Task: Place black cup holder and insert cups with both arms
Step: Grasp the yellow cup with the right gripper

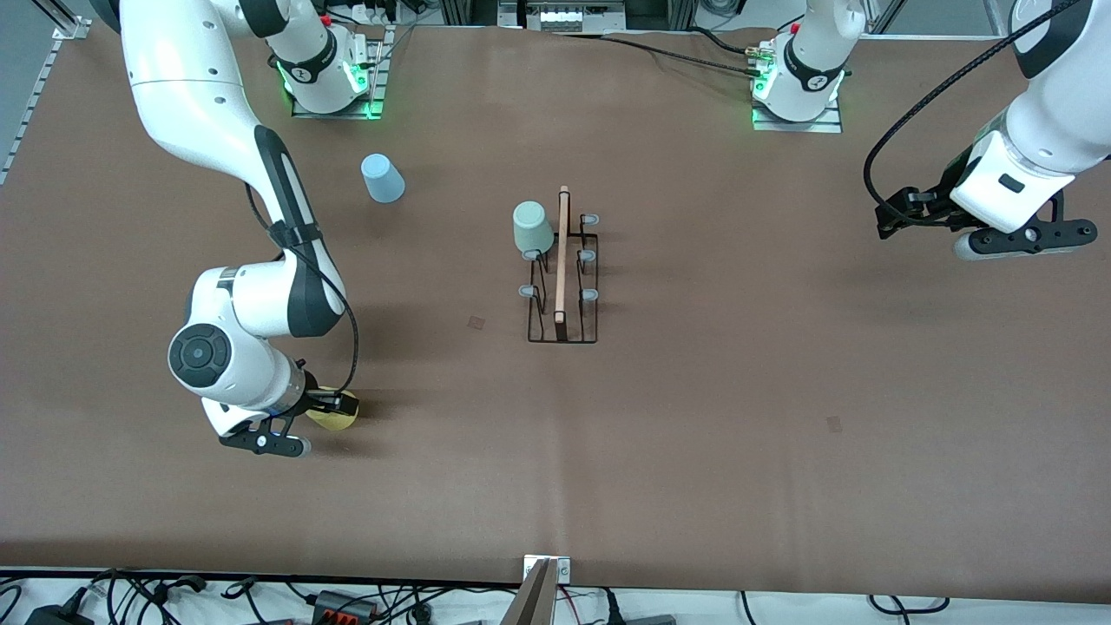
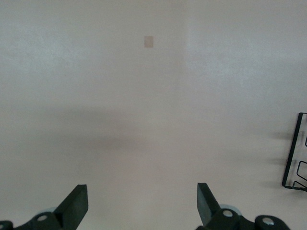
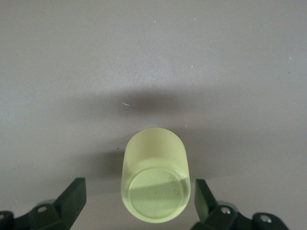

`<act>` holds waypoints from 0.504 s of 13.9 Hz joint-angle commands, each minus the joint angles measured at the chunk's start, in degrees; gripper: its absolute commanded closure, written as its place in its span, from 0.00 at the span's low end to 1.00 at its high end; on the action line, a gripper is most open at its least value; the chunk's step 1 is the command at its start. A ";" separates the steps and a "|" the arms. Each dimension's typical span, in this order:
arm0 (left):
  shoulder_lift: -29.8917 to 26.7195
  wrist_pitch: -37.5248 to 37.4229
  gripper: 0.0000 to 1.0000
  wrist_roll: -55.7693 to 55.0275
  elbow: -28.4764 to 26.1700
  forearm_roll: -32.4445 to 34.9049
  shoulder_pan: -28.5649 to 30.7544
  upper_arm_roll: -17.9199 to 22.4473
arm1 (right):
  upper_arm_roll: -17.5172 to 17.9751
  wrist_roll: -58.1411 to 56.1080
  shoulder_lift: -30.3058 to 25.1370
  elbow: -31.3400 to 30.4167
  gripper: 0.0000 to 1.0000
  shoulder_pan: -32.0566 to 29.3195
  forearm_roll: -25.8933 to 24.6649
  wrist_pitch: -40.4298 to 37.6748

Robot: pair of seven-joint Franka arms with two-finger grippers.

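I should next use my right gripper to pick up the yellow cup by its closed base end (image 3: 156, 194), so that I can seat it on the black cup holder.
The black cup holder (image 1: 562, 299) stands mid-table, its wooden rod on top. A pale grey-green cup (image 1: 532, 227) sits on one of its pegs at the end nearer the robots' bases. The yellow cup (image 1: 337, 418) stands toward the right arm's end; in the right wrist view (image 3: 156, 179) its closed base faces the camera. My right gripper (image 3: 139, 191) is open, one finger on each side of the yellow cup, not touching it. The light blue cup (image 1: 382, 178) stands upside down near the right arm's base. My left gripper (image 1: 903, 217) is open and empty over bare table at the left arm's end.
The brown table mat (image 1: 694, 434) covers the table. Small tape marks lie on it (image 1: 476, 322) (image 1: 833, 424). A corner of the holder (image 2: 293, 153) shows at the edge of the left wrist view. Cables lie along the table's near edge.
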 commanded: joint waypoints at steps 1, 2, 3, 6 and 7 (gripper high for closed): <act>-0.71 -0.39 0.00 0.39 0.64 -0.08 0.38 -0.32 | 1.44 -4.04 1.28 1.77 0.00 -2.10 1.01 0.01; -0.71 -0.30 0.00 0.39 0.82 -0.26 0.47 -0.32 | 1.44 -4.23 1.29 1.77 0.00 -2.36 1.01 0.01; -0.71 -0.30 0.00 0.57 0.82 -0.26 0.47 -0.32 | 1.44 -4.23 1.37 1.77 0.00 -2.36 1.01 0.01; -0.80 -1.71 0.00 -0.05 1.00 -0.70 0.55 -0.23 | 1.53 -4.49 1.99 1.68 0.00 -2.63 1.01 0.01; -0.71 -1.71 0.00 -0.05 1.43 -1.13 0.64 -0.14 | 1.53 -4.49 2.08 1.68 0.00 -2.63 1.10 0.01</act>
